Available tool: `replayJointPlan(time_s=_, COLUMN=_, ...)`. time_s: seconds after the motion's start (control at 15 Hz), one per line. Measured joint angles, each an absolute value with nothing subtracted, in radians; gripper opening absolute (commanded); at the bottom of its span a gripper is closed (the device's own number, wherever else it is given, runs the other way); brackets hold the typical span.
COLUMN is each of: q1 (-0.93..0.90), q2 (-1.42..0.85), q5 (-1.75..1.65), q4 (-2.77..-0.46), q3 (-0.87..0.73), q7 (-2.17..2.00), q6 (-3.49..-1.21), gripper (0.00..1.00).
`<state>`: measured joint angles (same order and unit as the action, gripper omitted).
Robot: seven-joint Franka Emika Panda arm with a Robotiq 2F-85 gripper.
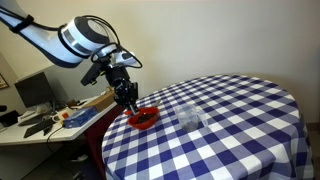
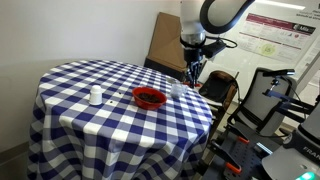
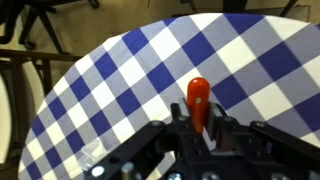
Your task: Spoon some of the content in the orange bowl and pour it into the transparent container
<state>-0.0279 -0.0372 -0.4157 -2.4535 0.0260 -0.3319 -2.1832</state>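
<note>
My fingers must come down level with the orange bowl [image 1: 143,119] from above its rim before my gripper releases the spoon.
The orange bowl [image 1: 143,119] [image 2: 149,97] sits on the blue-and-white checked round table [image 1: 230,140] [image 2: 90,125], near its edge. The transparent container [image 1: 190,117] [image 2: 178,90] stands close beside the bowl, faint against the checks. My gripper [image 1: 127,97] [image 2: 193,72] [image 3: 198,128] hangs off to the side of the bowl, near the table's edge. It is shut on the orange-red handle of a spoon [image 3: 198,98], which sticks out between the fingers in the wrist view. The spoon's scoop end sticks out to the side of the gripper. The container but not the bowl shows in the wrist view.
A small white cylinder [image 2: 96,96] stands on the table away from the bowl. Beyond the table edge are a cluttered desk [image 1: 50,120] with a monitor [image 1: 34,90], a leaning cardboard sheet [image 2: 165,40], and black equipment [image 2: 270,95].
</note>
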Motion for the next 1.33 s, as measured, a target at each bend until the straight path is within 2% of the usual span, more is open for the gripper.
replayJointPlan(time_s=0.27, q1=-0.059, q2=0.010, q5=-0.240, q4=-2.474, q3=0.063, q7=-0.153, q6=-2.142, gripper=0.10)
replayJointPlan(time_s=0.6, q1=-0.086, q2=0.001, q5=-0.175, q4=-2.467, q3=0.090, q7=-0.106, q6=-2.086, gripper=0.10)
replayJointPlan(time_s=1.33, q1=-0.084, q2=-0.225, q5=-0.158, q4=-2.282, q3=0.085, q7=-0.114, q6=-2.050, gripper=0.10)
